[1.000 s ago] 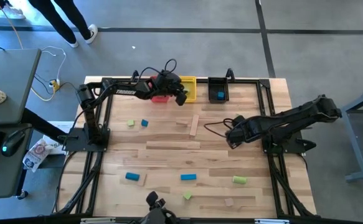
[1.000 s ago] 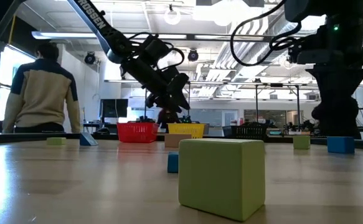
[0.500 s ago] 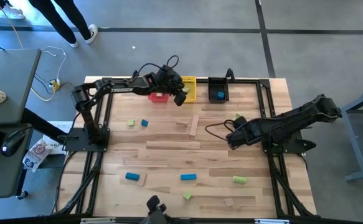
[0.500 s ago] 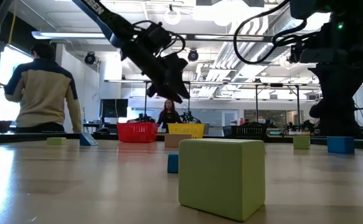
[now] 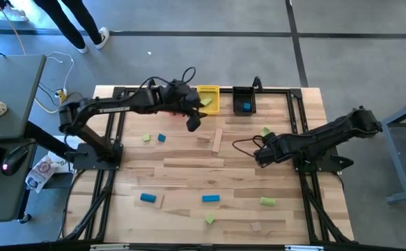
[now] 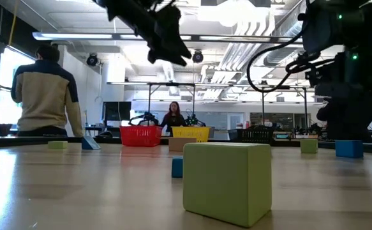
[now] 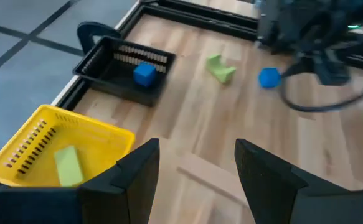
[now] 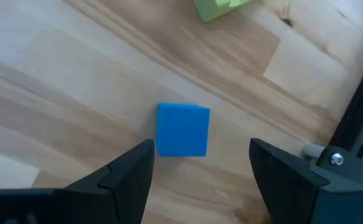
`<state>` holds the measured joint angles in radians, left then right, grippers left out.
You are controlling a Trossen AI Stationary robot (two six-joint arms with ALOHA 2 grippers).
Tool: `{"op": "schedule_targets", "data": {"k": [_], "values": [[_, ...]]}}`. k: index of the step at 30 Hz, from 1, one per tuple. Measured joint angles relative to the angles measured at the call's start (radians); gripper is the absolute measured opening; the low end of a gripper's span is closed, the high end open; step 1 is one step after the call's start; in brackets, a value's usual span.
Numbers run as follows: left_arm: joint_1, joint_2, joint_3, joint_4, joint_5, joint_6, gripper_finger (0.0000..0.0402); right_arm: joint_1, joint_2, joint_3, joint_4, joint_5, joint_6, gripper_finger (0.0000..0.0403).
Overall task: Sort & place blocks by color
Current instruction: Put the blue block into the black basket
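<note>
My right gripper's fingers are still above and short of the blue cube, so it is too early to close. The gripper moves down toward the cube next.
Small blue, light green and pale wood blocks lie scattered on the table: a wood bar [image 5: 217,139], a blue block [image 5: 210,198], a green block [image 5: 267,201]. My left gripper [image 5: 193,123] hangs open in the air in front of the bins [image 7: 197,152]. A green block [image 7: 66,163] lies in the yellow bin [image 7: 25,146], a blue one [image 7: 145,73] in the black bin [image 7: 116,71]. My right gripper [image 5: 258,152] is low and open [image 8: 201,148]; a blue cube [image 8: 182,129] sits flat on the table just ahead, between its fingers, untouched.
The red bin [image 6: 141,135] stands left of the yellow one at the far edge. A green block [image 8: 221,7] lies beyond the blue cube. A big-looking green cube [image 6: 227,182] sits close to the low camera. A person [image 6: 42,96] stands behind the table.
My left gripper has drawn back from over the bins toward the table's near edge and risen, as the low view shows. The blocks on the table have stayed where they were.
</note>
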<state>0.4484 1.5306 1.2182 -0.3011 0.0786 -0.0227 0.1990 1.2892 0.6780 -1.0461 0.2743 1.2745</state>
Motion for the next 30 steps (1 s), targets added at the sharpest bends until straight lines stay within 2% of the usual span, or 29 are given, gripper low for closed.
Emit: {"op": "schedule_targets", "data": {"k": [7,13,17,22,30], "values": [[-0.063,-0.076,0.000,-0.084,-0.001,-0.022,0.0195,-0.023,0.000,-0.059,0.089,0.005,-0.028,0.0249],[-0.109,-0.086,0.000,-0.164,-0.018,-0.028,0.0195,-0.034,0.000,-0.162,0.267,0.004,-0.042,0.0245],[-0.135,-0.070,-0.001,-0.192,-0.056,-0.028,0.0195,-0.036,-0.003,-0.182,0.306,0.007,-0.037,0.0205],[-0.160,-0.049,-0.001,-0.215,-0.104,-0.029,0.0195,-0.036,-0.003,-0.182,0.314,0.004,-0.037,0.0111],[-0.189,-0.010,-0.001,-0.280,-0.129,-0.029,0.0195,-0.038,0.001,-0.118,0.342,0.029,-0.127,0.0107]]}}
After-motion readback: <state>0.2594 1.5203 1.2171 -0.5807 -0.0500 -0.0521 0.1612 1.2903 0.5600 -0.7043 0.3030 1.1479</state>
